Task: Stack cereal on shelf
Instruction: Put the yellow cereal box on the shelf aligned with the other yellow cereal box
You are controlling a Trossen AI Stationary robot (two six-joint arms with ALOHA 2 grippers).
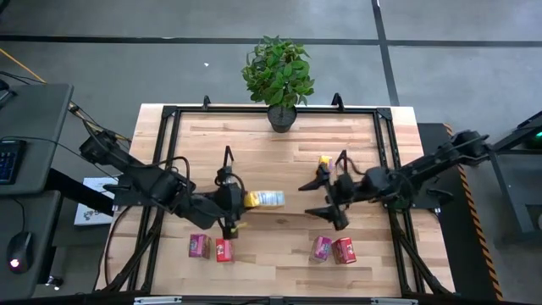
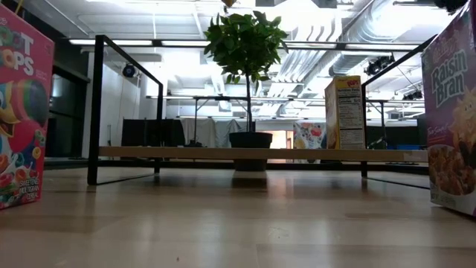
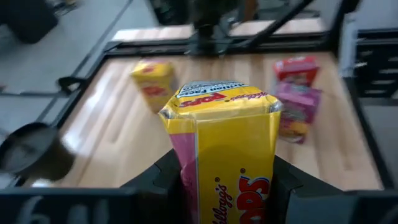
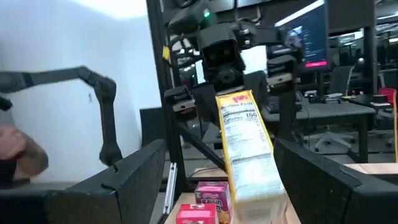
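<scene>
My right gripper grabs the yellow box above the table by its loose end (image 1: 276, 198) next, apart from my left gripper's fingers, to stack the cereal on the shelf.
My left gripper (image 1: 240, 201) is shut on a yellow cereal box (image 1: 266, 198) above the middle of the table. My right gripper (image 1: 312, 197) is open and faces that box's free end from the right, apart from it. A second yellow box (image 1: 323, 160) stands upright on the shelf board (image 2: 186, 152). A pink box (image 1: 199, 245) and a red one (image 1: 223, 250) stand near the table's near edge on the left. Another pink (image 1: 322, 247) and red box (image 1: 343, 250) stand on the right. My left gripper pinches the yellow box between its two fingers (image 3: 166, 182) by its long side faces (image 3: 186, 155), at the end nearest the wrist. The fingers come level from the table's left and lie along the box. The box is lifted clear, lying lengthwise, with its bottom end toward the right gripper.
A potted plant (image 1: 279, 80) stands at the middle of the shelf's far side. Black frame uprights (image 2: 97, 112) rise at the shelf's ends, and black rails (image 1: 161, 161) run along the table's sides. Bare wood lies between the two pairs of boxes near the near edge.
</scene>
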